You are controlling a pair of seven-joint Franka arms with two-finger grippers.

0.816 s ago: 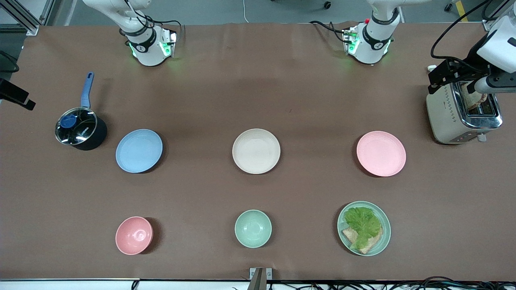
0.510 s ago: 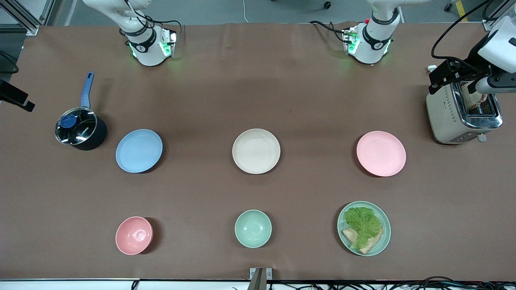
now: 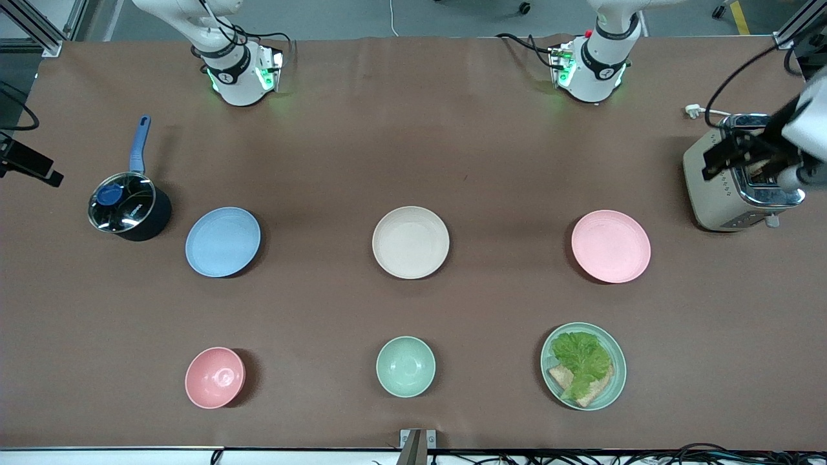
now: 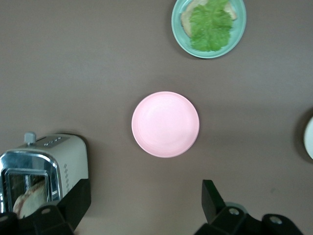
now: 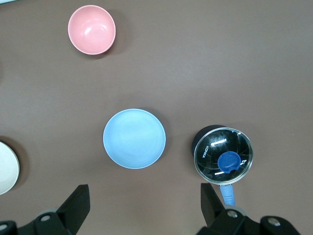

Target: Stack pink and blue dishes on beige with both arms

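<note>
The right gripper will next grab the light blue plate by its rim [image 3: 189,247], and then it can stack it onto the pink plate once that one lies on the beige plate [image 3: 410,242].
The pale pink plate [image 3: 610,246] lies toward the left arm's end of the table. The light blue plate [image 3: 223,241] lies toward the right arm's end. Between them sits the beige plate [image 3: 410,242] with nothing on it. My left gripper [image 4: 145,205] hangs high and open over bare table between the toaster [image 4: 44,166] and the pink plate [image 4: 165,124]. High over the table by the blue plate [image 5: 134,138] and the pot [image 5: 223,155], my right gripper [image 5: 144,203] is also open. Neither gripper holds anything.
Nearer the front camera stand a pink bowl [image 3: 214,377], a mint-green bowl [image 3: 405,366] and a mint-green plate with lettuce and bread [image 3: 583,365]. A lidded dark pot [image 3: 129,206] with a blue handle stands beside the blue plate. A toaster [image 3: 740,177] holds bread.
The left arm's hand has shifted over the toaster in the front view. The dark part of the right hand at the view's edge has moved slightly. No dish has moved.
</note>
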